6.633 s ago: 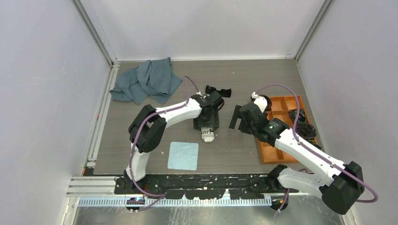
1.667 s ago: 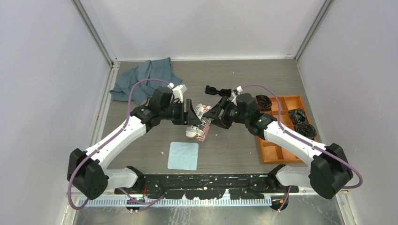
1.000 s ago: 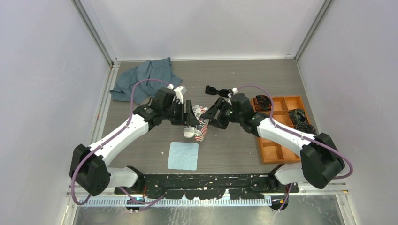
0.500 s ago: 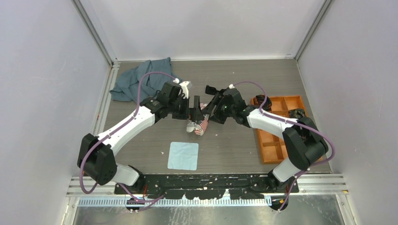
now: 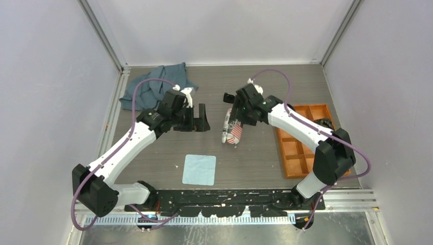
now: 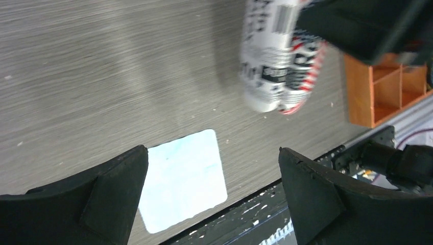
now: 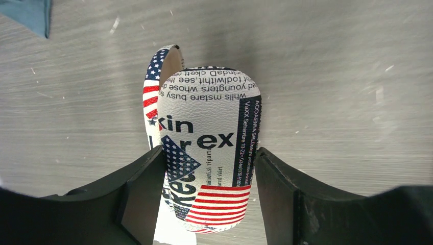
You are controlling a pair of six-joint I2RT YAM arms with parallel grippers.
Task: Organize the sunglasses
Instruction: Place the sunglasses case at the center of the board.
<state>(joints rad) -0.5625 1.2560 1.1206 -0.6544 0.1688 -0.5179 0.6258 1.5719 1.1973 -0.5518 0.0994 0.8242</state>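
The case [image 5: 232, 130] is still too high and would drop onto empty table if I opened now. My right gripper should lower it about 5 cm and move it about 4 cm to the left before releasing it.
The sunglasses [image 5: 226, 97] lie at the back middle of the table, and only one black end shows past my right arm. My right gripper [image 5: 234, 120] is shut on the white patterned case [image 5: 232, 130] and holds it just above the table. In the right wrist view the case [image 7: 207, 138] sits between both fingers [image 7: 138, 189], its lid slightly ajar. My left gripper [image 5: 201, 118] stands wide open and empty, a short way left of the case. The left wrist view has the case [image 6: 278, 56] ahead of its gripper [image 6: 213, 153].
A light blue square cloth [image 5: 199, 169] lies near the front edge, under the left gripper's view [image 6: 181, 178]. A crumpled grey-blue cloth [image 5: 158, 87] sits at the back left. An orange divided tray [image 5: 301, 153] with black coiled bundles [image 5: 327, 127] stands on the right.
My left gripper let go of the case, opened wide and drew back to the left. The right arm swung the case to the right, away from the left gripper.
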